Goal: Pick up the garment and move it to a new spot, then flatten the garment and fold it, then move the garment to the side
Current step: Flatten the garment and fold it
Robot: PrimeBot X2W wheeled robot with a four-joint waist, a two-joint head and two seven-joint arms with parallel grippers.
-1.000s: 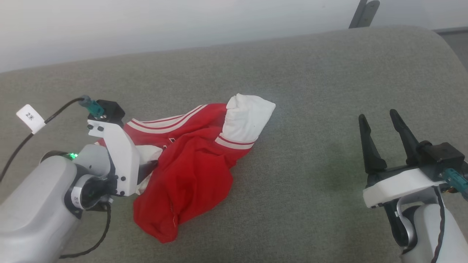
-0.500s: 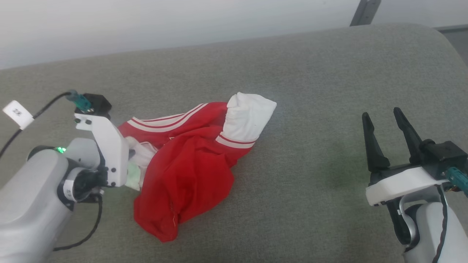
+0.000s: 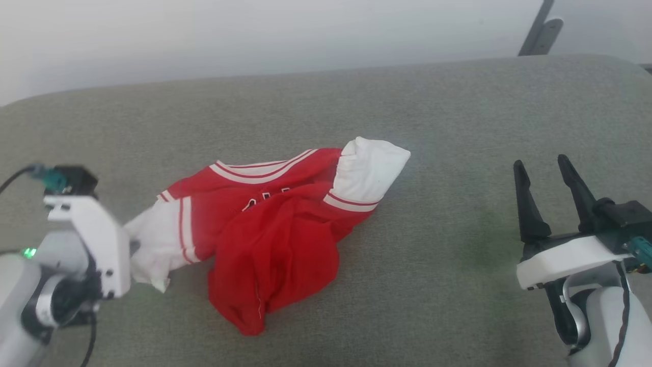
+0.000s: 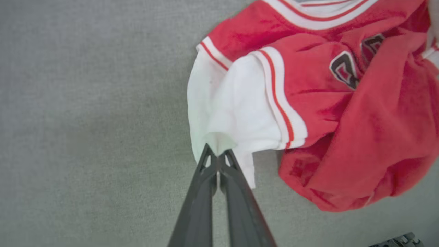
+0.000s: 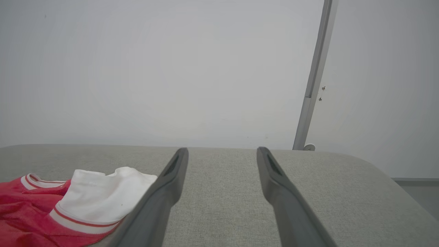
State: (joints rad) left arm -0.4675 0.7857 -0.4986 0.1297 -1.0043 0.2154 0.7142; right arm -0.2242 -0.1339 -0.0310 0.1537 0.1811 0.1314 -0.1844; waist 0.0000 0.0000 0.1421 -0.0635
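Observation:
The red garment (image 3: 275, 244) needs to be lifted and spread flat, so my right gripper should next grab its bunched white sleeve (image 3: 374, 166).
The red garment (image 3: 275, 239) lies crumpled mid-surface on the grey cushion (image 3: 458, 127), with white trim bands, dark lettering and a white sleeve (image 3: 374, 165) turned out at its far right. My left gripper (image 4: 216, 156) is shut on the white fabric of its other sleeve (image 4: 236, 116), which is stretched out to the left. In the head view the left gripper (image 3: 133, 250) sits at the garment's left edge, its fingers mostly behind the white wrist housing. My right gripper (image 3: 545, 171) stands open and holds nothing, well right of the garment (image 5: 31, 212).
The cushion's rounded back edge meets a pale wall (image 3: 254, 35). A grey metal post (image 3: 540, 28) rises behind the far right corner. A black cable (image 3: 12, 178) runs off my left wrist. Bare cushion lies between the garment and my right gripper.
My left gripper has drawn back to the left, pulling the white sleeve out of the pile and uncovering the lettering. The head camera has shifted a little. The right gripper holds still.

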